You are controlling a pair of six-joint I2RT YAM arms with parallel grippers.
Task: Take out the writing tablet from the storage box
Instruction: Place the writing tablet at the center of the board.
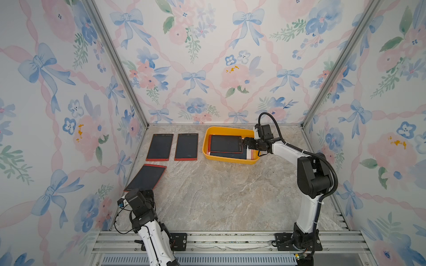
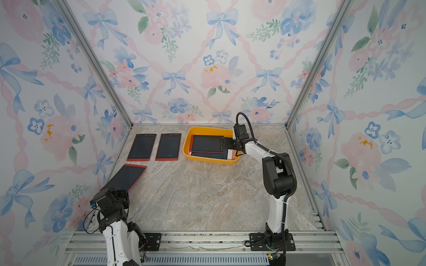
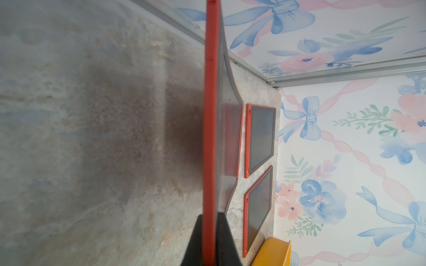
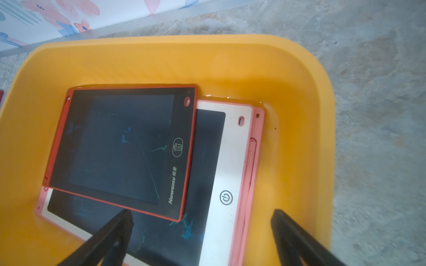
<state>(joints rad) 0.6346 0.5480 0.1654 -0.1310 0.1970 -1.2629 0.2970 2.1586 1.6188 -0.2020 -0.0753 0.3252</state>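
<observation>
Bare table lies below the tilted tablet's raised near edge, so the tablet would settle flat. It is time for my left gripper to open now.
The yellow-orange storage box [image 1: 230,159] [image 2: 211,160] stands at the back of the table. A red-framed writing tablet [image 1: 224,144] [image 4: 119,147] lies in it on top of a pink-and-white one [image 4: 230,161]. My right gripper [image 1: 245,142] [image 4: 200,214] hovers open over the box's right end, with nothing between its fingers. At the front left, my left gripper [image 1: 147,192] [image 3: 211,217] is shut on the near edge of another red-framed tablet [image 1: 146,177] [image 3: 211,115]. That tablet is tilted and reaches away toward the back.
Two more red-framed tablets [image 1: 159,147] [image 1: 186,147] lie flat side by side at the back left, next to the box. Patterned walls close in the left, right and back. A metal rail [image 1: 230,239] runs along the front edge.
</observation>
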